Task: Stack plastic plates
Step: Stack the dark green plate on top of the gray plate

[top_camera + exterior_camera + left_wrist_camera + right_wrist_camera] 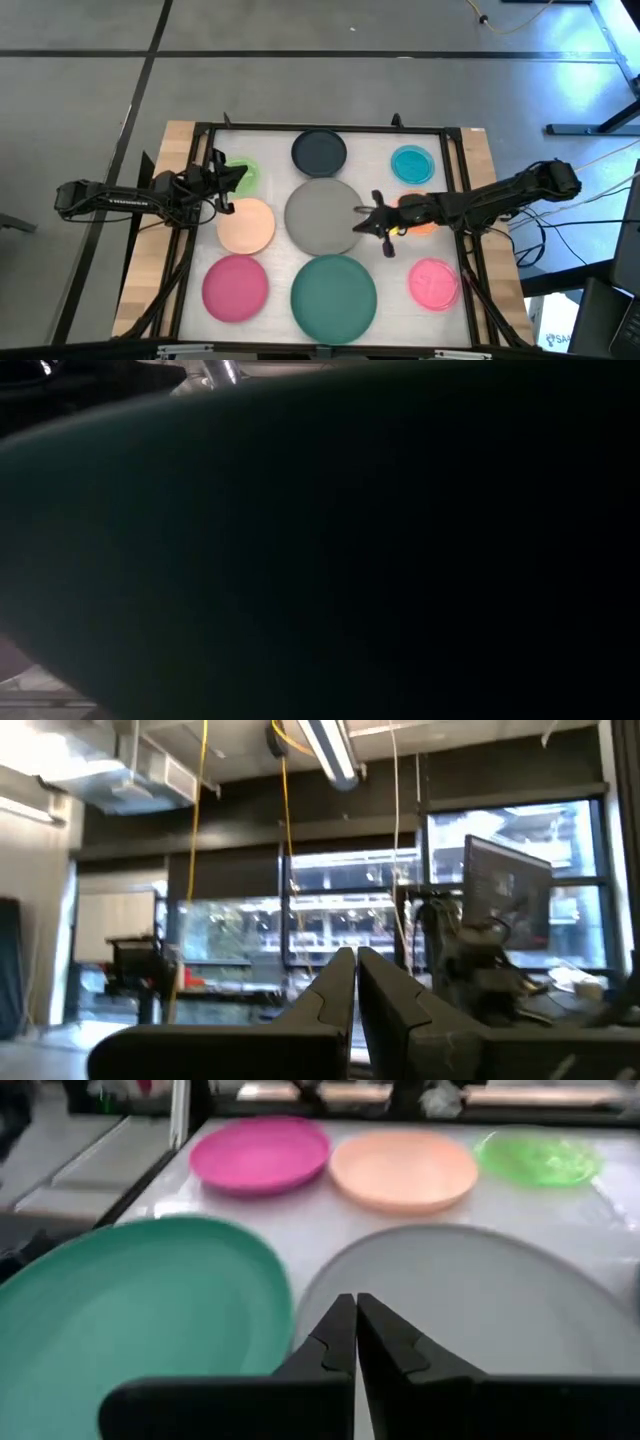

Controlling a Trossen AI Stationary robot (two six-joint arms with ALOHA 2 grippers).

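My right gripper is to grab the dark green plate by its rim (355, 262) next, so that it can stack it onto the large grey plate (324, 216).
Nine plates lie flat on the white table top. In the high view these are the black plate (319, 152), small teal plate (412, 164), small green plate (245, 176), peach plate (246, 225), large grey plate (324, 216), magenta plate (235, 287), large dark green plate (333, 297) and small pink plate (433, 282). The small orange plate (420, 226) is mostly hidden under the right arm. My right gripper (368, 222) is shut and stands by the grey plate's right rim (470, 1295). My left gripper (224, 192) is shut (356, 960) between the green and peach plates, and its wrist view sees only the room.
A black frame (200, 130) borders the white table top, with wooden edges (175, 140) outside it. The dark green plate (320, 560) fills almost the whole low view. In the right wrist view the magenta plate (260, 1152), peach plate (403, 1170) and green plate (540, 1158) lie beyond the grey one.
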